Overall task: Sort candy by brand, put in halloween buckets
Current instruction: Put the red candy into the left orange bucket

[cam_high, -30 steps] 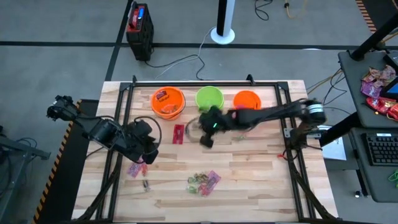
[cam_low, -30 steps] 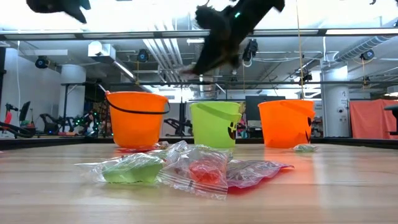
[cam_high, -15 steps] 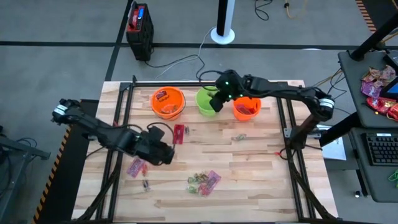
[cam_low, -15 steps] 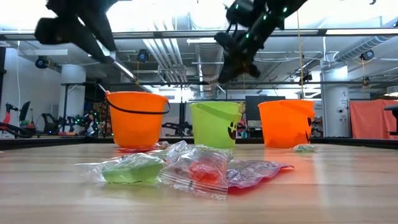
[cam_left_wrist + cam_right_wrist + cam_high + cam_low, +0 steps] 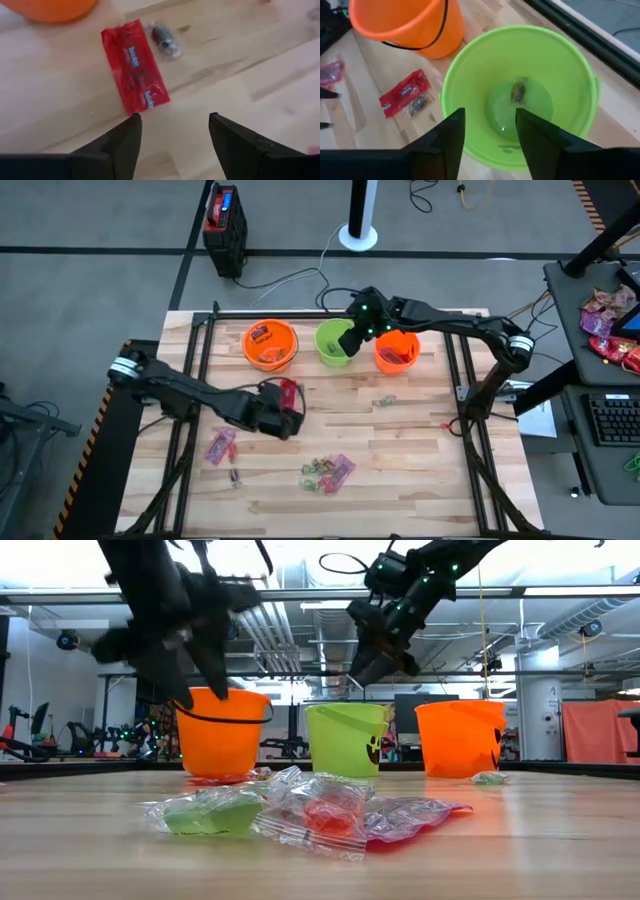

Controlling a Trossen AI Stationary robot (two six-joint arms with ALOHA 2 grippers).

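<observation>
I should sort the red packet into the orange bucket, so next I will grab it by its sealed end [image 5: 148, 102] with my left gripper.
Three buckets stand in a row at the table's far side: an orange one [image 5: 270, 345], the lime green one [image 5: 335, 340] and another orange one [image 5: 398, 348]. My right gripper [image 5: 487, 125] hangs open over the green bucket [image 5: 520, 95], where a small brown-green piece [image 5: 518, 91] lies on the bottom. My left gripper [image 5: 172, 135] is open well above the table, short of a red packet [image 5: 136, 65] that lies flat beside a small dark piece [image 5: 165, 40]. In the high view the left gripper [image 5: 285, 418] is just near of that packet [image 5: 289, 392].
A heap of clear-wrapped green, red and pink candy [image 5: 328, 470] lies near the front edge. A pink packet [image 5: 219, 446] and a small piece [image 5: 236, 477] lie front left, another small piece [image 5: 383, 401] right of centre. Black rails [image 5: 200, 360] frame the table.
My left gripper has moved toward the table's right edge and down toward the red packet. My right gripper has risen from the table's middle and gone to the far side, over the green bucket, where it has hovered for the last half second.
</observation>
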